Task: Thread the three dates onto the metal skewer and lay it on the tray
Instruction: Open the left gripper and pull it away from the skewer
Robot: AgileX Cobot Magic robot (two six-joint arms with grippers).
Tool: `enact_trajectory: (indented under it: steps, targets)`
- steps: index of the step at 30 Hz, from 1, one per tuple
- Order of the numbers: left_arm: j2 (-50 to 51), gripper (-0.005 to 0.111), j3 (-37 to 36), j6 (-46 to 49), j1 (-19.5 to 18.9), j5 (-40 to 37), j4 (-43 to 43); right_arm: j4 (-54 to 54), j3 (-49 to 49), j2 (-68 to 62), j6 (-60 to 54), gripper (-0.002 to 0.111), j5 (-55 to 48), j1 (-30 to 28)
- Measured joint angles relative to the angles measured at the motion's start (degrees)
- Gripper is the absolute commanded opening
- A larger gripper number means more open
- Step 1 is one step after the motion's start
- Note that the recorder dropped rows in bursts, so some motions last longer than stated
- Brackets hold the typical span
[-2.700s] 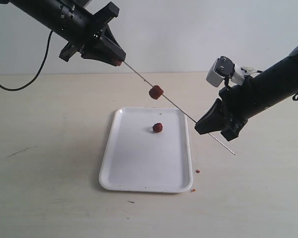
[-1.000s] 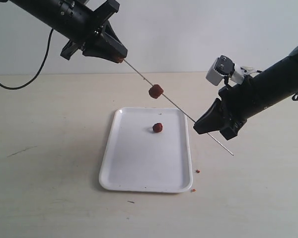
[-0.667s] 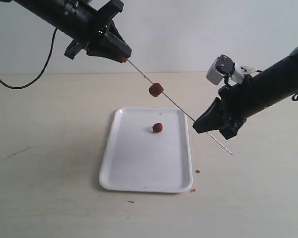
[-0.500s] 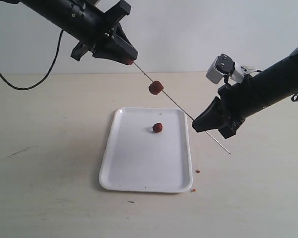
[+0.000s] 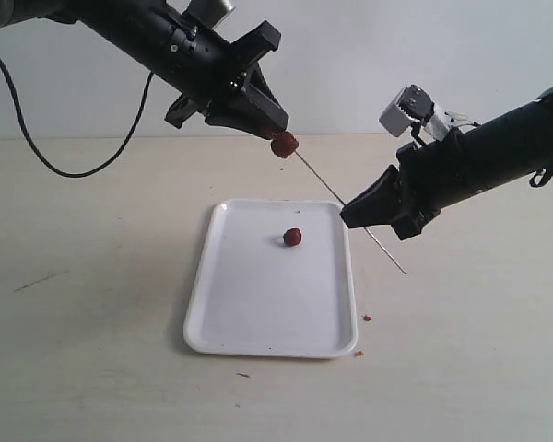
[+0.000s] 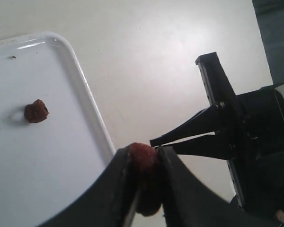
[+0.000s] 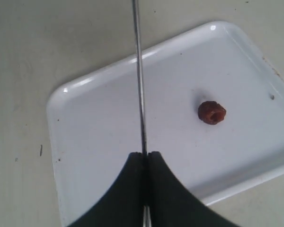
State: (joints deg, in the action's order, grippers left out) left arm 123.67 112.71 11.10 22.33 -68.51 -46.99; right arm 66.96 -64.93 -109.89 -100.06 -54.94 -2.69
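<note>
My left gripper is ready to release and needs to open, because the metal skewer runs through the date and shows behind the date between my left gripper's fingers.
The metal skewer [image 5: 323,181] slants in the air above the tray [image 5: 258,313]. My right gripper [image 5: 347,218] is shut on the skewer [image 7: 138,71] near its lower end, and a short tail sticks out behind the gripper. My left gripper [image 5: 275,138] is shut on a reddish-brown date [image 5: 283,145] at the skewer's upper end. In the left wrist view the date [image 6: 143,153] fills the gap between the jaws. It looks long there, and I cannot tell whether a second date is pressed against it. Another date [image 5: 293,237] lies loose on the tray [image 7: 109,142].
Two tiny red crumbs [image 5: 367,318] lie on the beige table by the tray's near right corner. A black cable [image 5: 37,157] loops through the air below my left arm. A white wall stands behind the table.
My left gripper has slid right and down along the skewer, and the date that sat mid-skewer is now at its jaws. My right gripper has shifted slightly left and up.
</note>
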Motion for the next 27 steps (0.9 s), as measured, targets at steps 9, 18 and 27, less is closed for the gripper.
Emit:
enact_trajectory:
  steps: [9,18,27]
  targets:
    - [0.09,0.067,0.00,0.72,0.21,0.02,0.00,2.82,0.00,0.00,0.51,0.000,-0.43,0.10]
    - [0.23,0.069,0.00,0.85,0.40,-0.98,0.33,4.05,0.00,0.00,3.06,0.000,2.28,0.10]
    - [0.23,0.069,0.00,3.81,0.79,1.33,2.99,3.20,0.00,0.00,16.86,0.000,13.68,0.10]
